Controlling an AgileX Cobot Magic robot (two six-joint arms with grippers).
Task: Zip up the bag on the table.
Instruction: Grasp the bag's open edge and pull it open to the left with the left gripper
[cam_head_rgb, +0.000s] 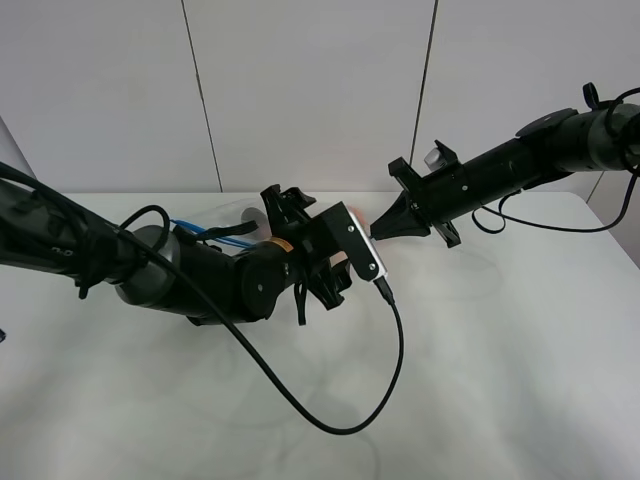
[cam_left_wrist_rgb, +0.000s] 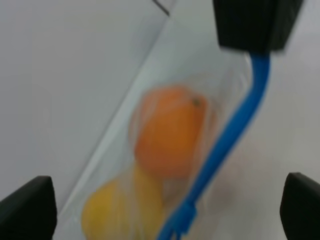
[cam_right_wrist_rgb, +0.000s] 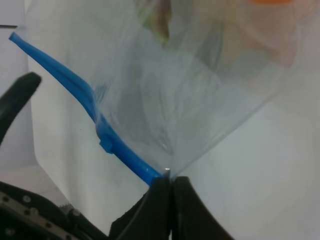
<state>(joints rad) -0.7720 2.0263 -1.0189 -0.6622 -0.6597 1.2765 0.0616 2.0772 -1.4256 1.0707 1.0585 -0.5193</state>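
The clear bag has to be zipped shut along the zipper's blue zipper strip (cam_left_wrist_rgb: 230, 135), so my left gripper should grab its slider next.
The clear bag (cam_left_wrist_rgb: 150, 100) lies on the white table (cam_head_rgb: 480, 380), with an orange (cam_left_wrist_rgb: 167, 130) and a yellow pear (cam_left_wrist_rgb: 117, 212) inside and a blue zipper strip (cam_left_wrist_rgb: 230, 135) along one edge. The strip's slider (cam_right_wrist_rgb: 107, 145) sits partway along it. My right gripper (cam_right_wrist_rgb: 167, 187) is shut on the bag's corner at the end of the strip. My left gripper (cam_left_wrist_rgb: 167, 185) hovers over the bag, open wide, one finger on each side of the fruit and the strip. In the high view my left arm (cam_head_rgb: 200, 270) hides most of the bag (cam_head_rgb: 235, 215).
A black cable (cam_head_rgb: 330, 420) from the left wrist camera loops over the table in front of the arms. A white panelled wall (cam_head_rgb: 310, 90) stands behind the table. The right arm (cam_head_rgb: 500, 170) reaches in from the back right.
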